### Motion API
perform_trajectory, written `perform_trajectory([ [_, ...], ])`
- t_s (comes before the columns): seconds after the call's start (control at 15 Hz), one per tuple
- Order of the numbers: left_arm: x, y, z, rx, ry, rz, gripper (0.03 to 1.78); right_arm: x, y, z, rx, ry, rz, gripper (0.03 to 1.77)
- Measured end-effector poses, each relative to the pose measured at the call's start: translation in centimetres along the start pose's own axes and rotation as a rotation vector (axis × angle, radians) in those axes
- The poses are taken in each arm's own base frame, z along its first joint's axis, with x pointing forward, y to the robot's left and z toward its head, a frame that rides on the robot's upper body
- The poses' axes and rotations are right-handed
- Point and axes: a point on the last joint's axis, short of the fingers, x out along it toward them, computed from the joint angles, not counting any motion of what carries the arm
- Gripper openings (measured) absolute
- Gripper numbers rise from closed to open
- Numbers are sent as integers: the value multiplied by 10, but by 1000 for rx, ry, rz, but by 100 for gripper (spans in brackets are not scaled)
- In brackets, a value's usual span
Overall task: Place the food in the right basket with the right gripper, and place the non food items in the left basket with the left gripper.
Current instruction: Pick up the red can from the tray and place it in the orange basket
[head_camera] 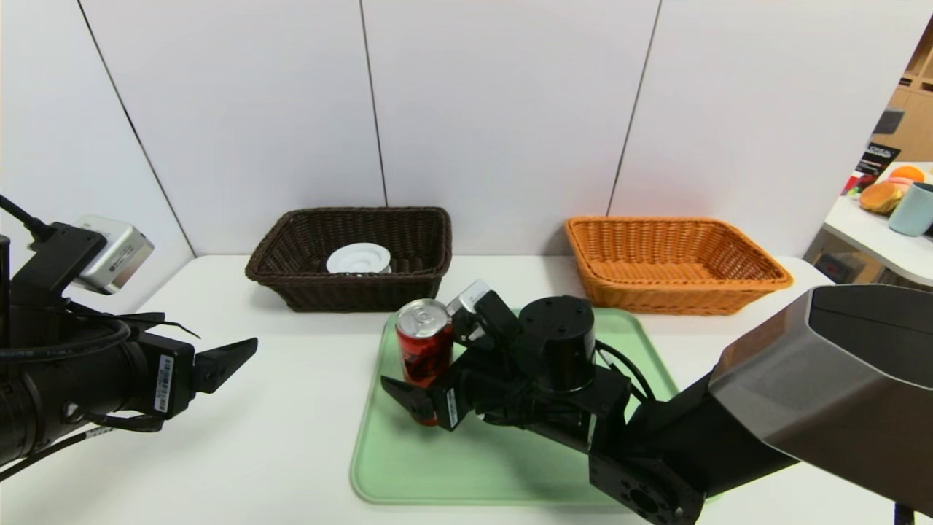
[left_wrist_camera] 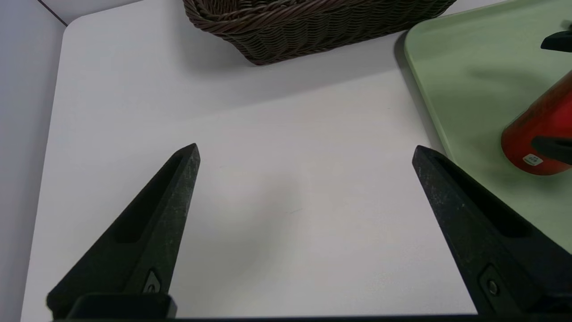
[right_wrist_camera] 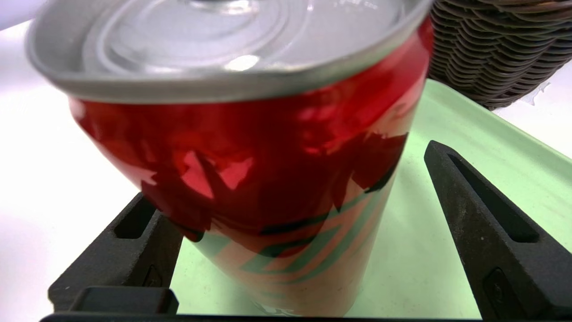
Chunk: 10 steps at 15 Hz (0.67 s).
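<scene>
My right fingers reach around the red can [head_camera: 424, 343]; I'll close.
The food, a slim red can [head_camera: 424, 343] with a silver top, stands upright on the left part of a green tray [head_camera: 474, 467]. My right gripper [head_camera: 426, 368] is open with one finger on each side of the can [right_wrist_camera: 268, 179]; a gap shows between the can and the one finger that is fully in sight. The right basket [head_camera: 670, 292], orange-tan wicker, holds nothing I can see. The left basket [head_camera: 350, 284], dark brown, holds a white round disc [head_camera: 358, 258]. My left gripper [left_wrist_camera: 305, 150] hangs open over bare table left of the tray, holding nothing.
Both baskets stand at the table's back edge against white wall panels. The tray [left_wrist_camera: 469, 67] lies in the middle front of the white table. A side table [head_camera: 867, 226] at the far right carries a cup and orange items.
</scene>
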Motion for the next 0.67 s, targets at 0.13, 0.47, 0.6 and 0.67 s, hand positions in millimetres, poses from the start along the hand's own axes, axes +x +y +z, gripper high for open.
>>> perform_trajectory([
  [0.13, 0, 0, 0, 0, 0, 0, 169, 0, 0, 0, -1, 0, 1, 152],
  [0.47, 0, 0, -1, 1, 3, 0, 169, 0, 0, 0, -5, 0, 3, 98],
  [0.6, 0, 0, -3, 3, 10, 0, 169, 0, 1, 0, -5, 0, 3, 98],
  [0.67, 0, 0, -4, 3, 12, 0, 169, 0, 1, 0, -4, 1, 2, 98],
])
